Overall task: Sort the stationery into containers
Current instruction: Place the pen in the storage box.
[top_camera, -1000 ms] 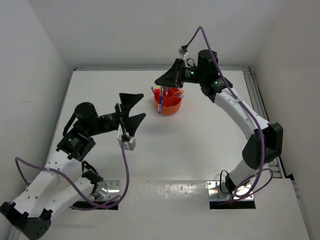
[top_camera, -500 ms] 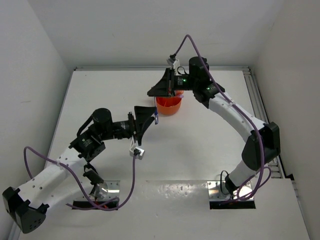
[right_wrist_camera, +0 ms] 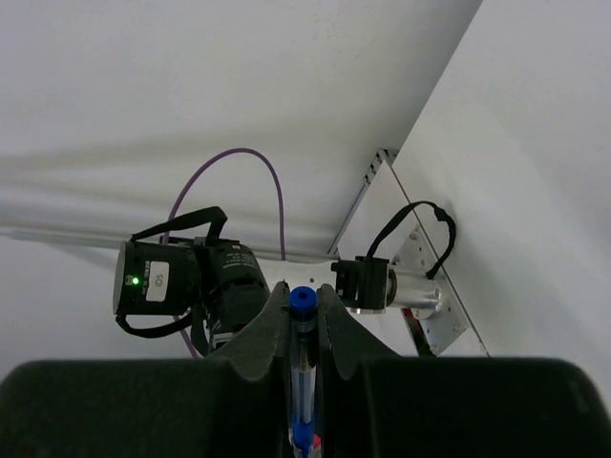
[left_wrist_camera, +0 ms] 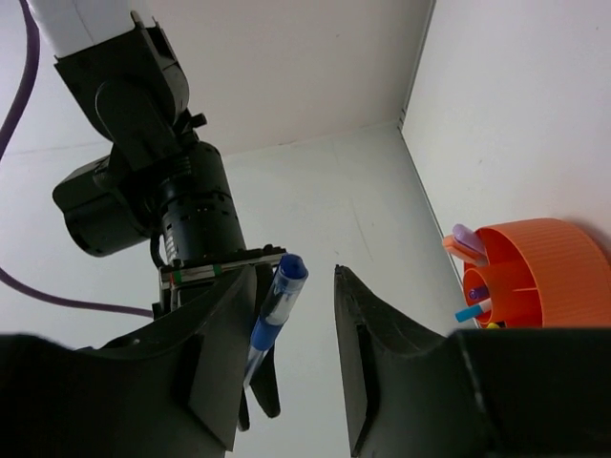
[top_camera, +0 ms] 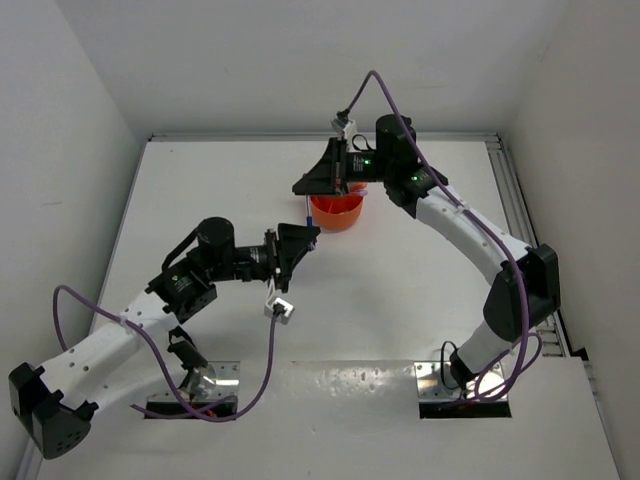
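The blue pen (top_camera: 305, 212) (left_wrist_camera: 272, 310) would stay pinched in my right gripper's fingers if I lifted my left gripper now, because my left gripper's fingers are open around it.
A blue pen (top_camera: 305, 212) is held level just left of the orange tub (top_camera: 340, 212), pointing to the front, and my right gripper (top_camera: 303, 187) is shut on its back part. The right wrist view shows the pen (right_wrist_camera: 303, 353) pinched between the two fingers of that gripper (right_wrist_camera: 303, 286). My left gripper (top_camera: 305, 238) reaches in from the left at the pen's front end. In the left wrist view its jaws stand apart around the pen (left_wrist_camera: 272, 310). The pen rests against the left finger (left_wrist_camera: 215, 363), with a gap to the right one. The tub (left_wrist_camera: 554, 262) holds several pens and markers.
The tub stands at the back middle of the white table (top_camera: 400, 290), with a lilac marker (left_wrist_camera: 465, 239) sticking up from it. White walls close in the left, back and right sides. A small white connector (top_camera: 279, 309) dangles on the left arm's purple cable.
The left arm has swung right toward the tub and its jaws have narrowed around the pen. The right gripper shifted left with the pen, then held still.
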### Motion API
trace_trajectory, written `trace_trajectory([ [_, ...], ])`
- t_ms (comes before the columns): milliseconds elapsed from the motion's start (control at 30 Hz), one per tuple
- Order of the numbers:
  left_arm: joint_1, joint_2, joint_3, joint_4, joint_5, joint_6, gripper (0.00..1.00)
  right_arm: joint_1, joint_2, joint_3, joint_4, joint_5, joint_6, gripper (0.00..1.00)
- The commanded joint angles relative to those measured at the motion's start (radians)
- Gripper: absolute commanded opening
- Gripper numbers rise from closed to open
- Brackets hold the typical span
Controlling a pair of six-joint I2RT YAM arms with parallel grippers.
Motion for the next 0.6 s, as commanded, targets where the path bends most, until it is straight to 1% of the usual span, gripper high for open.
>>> trace_trajectory([
  [0, -0.028, -0.003, 0.022, 0.034, 0.021, 0.027, 0.44, 0.008, -0.024, 0.019, 0.032, -0.003, 0.010, 0.00],
  [33, -0.030, -0.001, 0.022, 0.027, 0.021, 0.033, 0.43, 0.010, -0.024, 0.018, 0.036, -0.003, 0.010, 0.00],
  [67, -0.033, 0.000, 0.025, 0.026, 0.018, 0.040, 0.36, 0.011, -0.024, 0.018, 0.040, -0.005, 0.013, 0.00],
  [100, -0.041, 0.000, 0.024, 0.024, 0.013, 0.040, 0.32, 0.011, -0.025, 0.018, 0.041, -0.003, 0.013, 0.00],
  [133, -0.045, 0.000, 0.024, 0.023, 0.010, 0.040, 0.21, 0.013, -0.022, 0.021, 0.041, -0.005, 0.014, 0.00],
  [200, -0.056, -0.004, 0.024, 0.023, 0.002, 0.030, 0.09, 0.008, -0.025, 0.027, 0.038, 0.000, 0.007, 0.20],
  [233, -0.061, -0.003, 0.021, 0.026, -0.002, 0.001, 0.02, 0.001, -0.025, 0.036, 0.038, 0.001, 0.002, 0.31],
  [267, -0.065, -0.004, 0.021, 0.030, -0.004, -0.016, 0.00, -0.018, -0.025, 0.044, 0.038, 0.007, 0.002, 0.52],
  [300, -0.067, -0.004, 0.021, 0.034, -0.005, -0.038, 0.00, -0.035, -0.019, 0.051, 0.038, 0.012, 0.001, 0.59],
  [367, -0.071, -0.004, 0.021, 0.044, -0.007, -0.117, 0.00, -0.089, -0.015, 0.096, 0.029, 0.033, -0.010, 0.66],
  [400, -0.071, -0.003, 0.021, 0.093, -0.008, -0.166, 0.00, -0.111, -0.010, 0.113, 0.026, 0.041, -0.018, 0.71],
  [433, -0.073, 0.000, 0.027, 0.115, -0.016, -0.285, 0.00, -0.137, -0.002, 0.160, 0.020, 0.047, -0.041, 0.77],
  [467, -0.076, 0.007, 0.036, 0.132, -0.022, -0.353, 0.00, -0.194, 0.005, 0.189, 0.009, 0.050, -0.057, 0.80],
  [500, -0.076, 0.034, 0.076, 0.145, -0.031, -0.427, 0.00, -0.222, 0.011, 0.215, -0.026, 0.073, -0.074, 0.82],
  [533, -0.075, 0.051, 0.105, 0.153, -0.056, -0.593, 0.00, -0.254, 0.028, 0.261, -0.031, 0.081, -0.088, 0.82],
  [567, -0.070, 0.074, 0.136, 0.168, -0.074, -0.695, 0.00, -0.318, 0.033, 0.277, -0.033, 0.089, -0.096, 0.82],
])
